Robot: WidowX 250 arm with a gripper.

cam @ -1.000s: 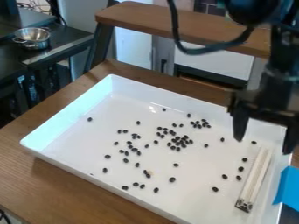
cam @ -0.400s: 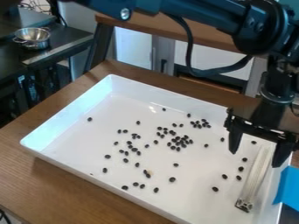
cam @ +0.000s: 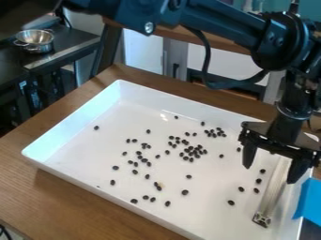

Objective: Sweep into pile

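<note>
I will next grab the sweeping tool [cam: 272, 193] by its pale long handle with my gripper, so that it can sweep the scattered black beans into a pile.
My gripper [cam: 268, 174] hangs over the right end of the white tray [cam: 75, 174], its two fingers apart on either side of the upper part of a pale, long sweeping tool [cam: 272, 193]. Whether the fingers touch the tool I cannot tell. The tool lies along the tray's right side, with a metal end toward the front. Black beans [cam: 188, 152] are scattered over the tray floor, densest near the middle. Several others lie just left of the tool, and a few sit near the front wall.
A blue piece [cam: 308, 201] is at the tray's right edge. The tray stands on a wooden table [cam: 75, 204]. Behind are a wooden bar [cam: 169, 32] and, at the upper left, a metal bowl [cam: 35, 41] on a dark counter.
The gripper has come lower and slightly to the left, closer to the tool's upper part, and more of the arm now shows along the top. The beans and the tool have not moved.
</note>
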